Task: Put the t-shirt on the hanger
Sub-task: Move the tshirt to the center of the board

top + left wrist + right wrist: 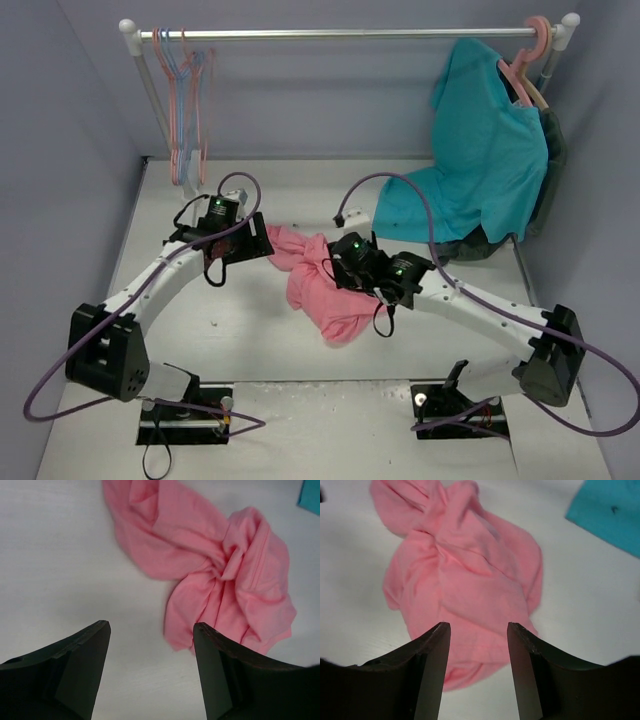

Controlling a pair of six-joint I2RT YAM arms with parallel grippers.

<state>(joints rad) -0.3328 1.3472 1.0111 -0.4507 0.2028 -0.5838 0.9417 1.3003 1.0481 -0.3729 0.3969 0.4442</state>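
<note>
Next, my right gripper grabs the pink t-shirt by its near fold (pixel 345 325) (pixel 477 654), to spread it for hanging while my left gripper holds the t-shirt's other end.
The pink t-shirt (pixel 320 290) lies crumpled on the white table between the two arms. It also shows in the left wrist view (pixel 215 570) and in the right wrist view (pixel 465 575). My left gripper (pixel 250 243) (pixel 151 625) is open and empty, above bare table just left of the shirt's edge. My right gripper (pixel 335 272) (pixel 478 625) is open and empty, above the shirt's near part, with the jaws on either side of a fold but apart from it. The thin pink hanger (pixel 205 110) hangs on the rail at the back left, among thin blue hangers.
A metal rail (pixel 340 33) spans the back. A large teal t-shirt (pixel 485 160) hangs from a thick pink hanger (pixel 525 65) at the back right and drapes onto the table. Purple-grey walls close in the left, right and back.
</note>
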